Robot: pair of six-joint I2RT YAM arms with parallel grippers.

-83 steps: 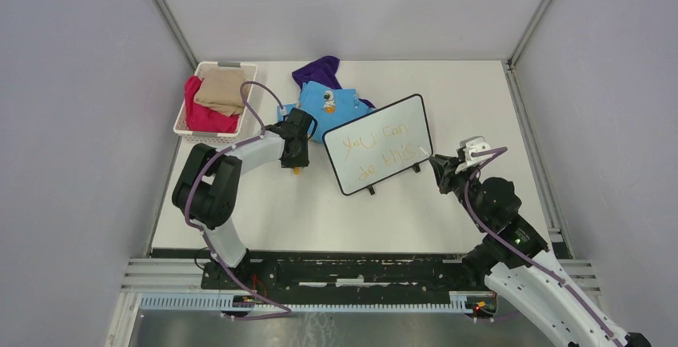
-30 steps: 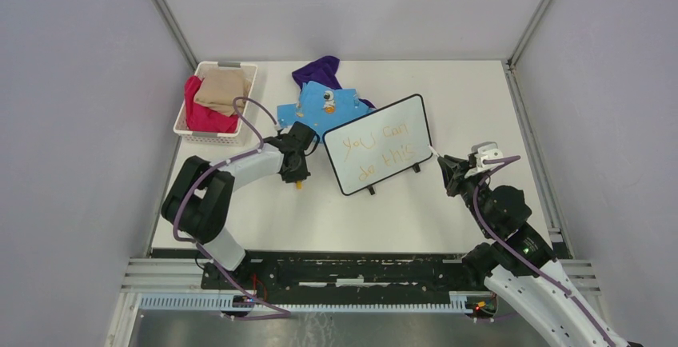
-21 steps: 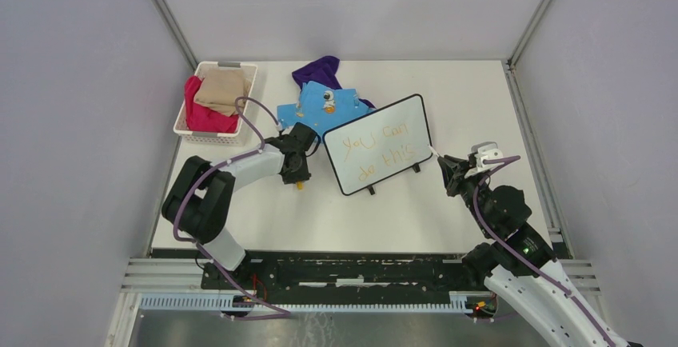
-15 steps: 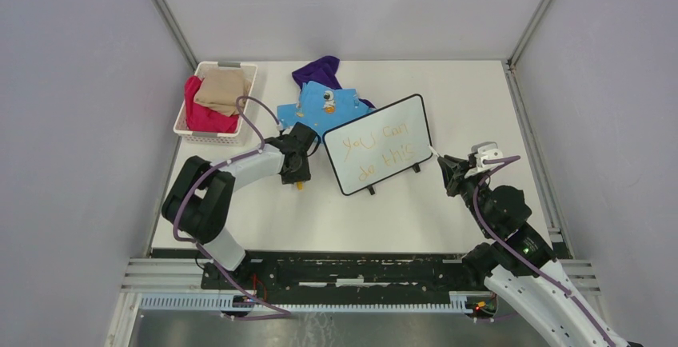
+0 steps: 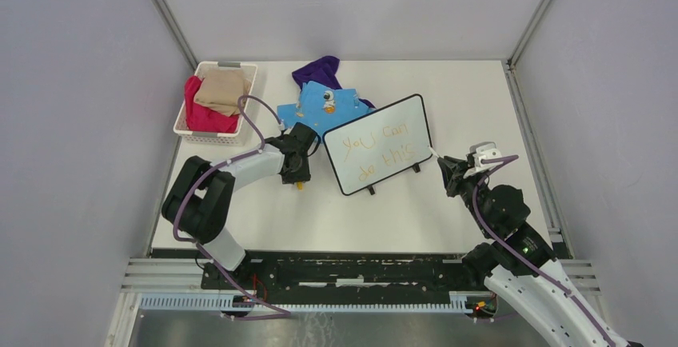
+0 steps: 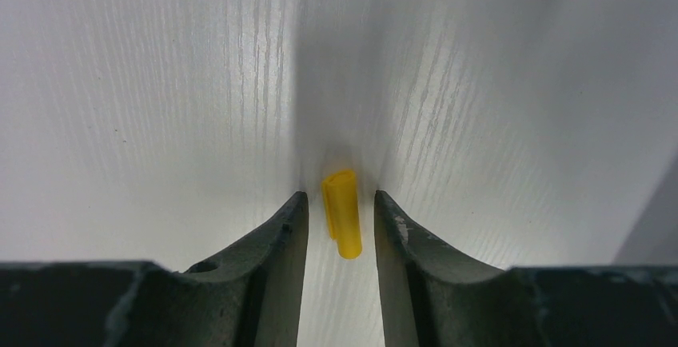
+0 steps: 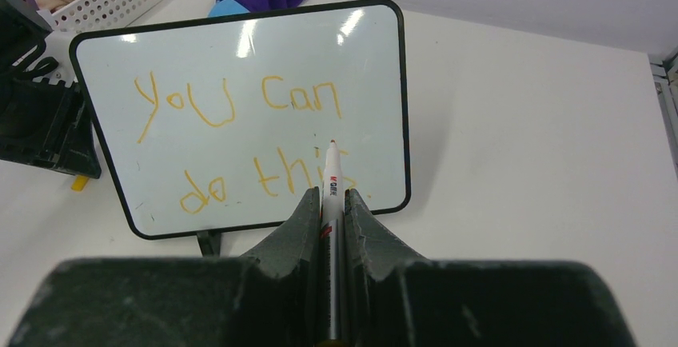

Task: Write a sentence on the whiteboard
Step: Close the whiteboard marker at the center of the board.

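Note:
I should close my left gripper now, and it would hold the yellow marker cap: its fingertips are on either side of the cap in the left wrist view.
The whiteboard (image 5: 380, 145) stands on the table, also in the right wrist view (image 7: 240, 67). On it the sentence (image 5: 377, 150) reads "you can do this" in orange-yellow, in two lines (image 7: 240, 139). My right gripper (image 5: 444, 169) is shut on a white marker (image 7: 331, 195), its tip held just off the board's right edge. My left gripper (image 5: 298, 177) points down at the table left of the board, open, with a yellow marker cap (image 6: 341, 213) lying between its fingers.
A white basket (image 5: 192, 127) with red and tan cloths stands at the back left. A blue shirt (image 5: 320, 105) and a purple cloth (image 5: 318, 69) lie behind the board. Metal frame posts rise at both back corners.
My right gripper has drawn back from the board to the right with the marker. My left gripper has shifted slightly to the front with the yellow cap. In the last second almost nothing moves.

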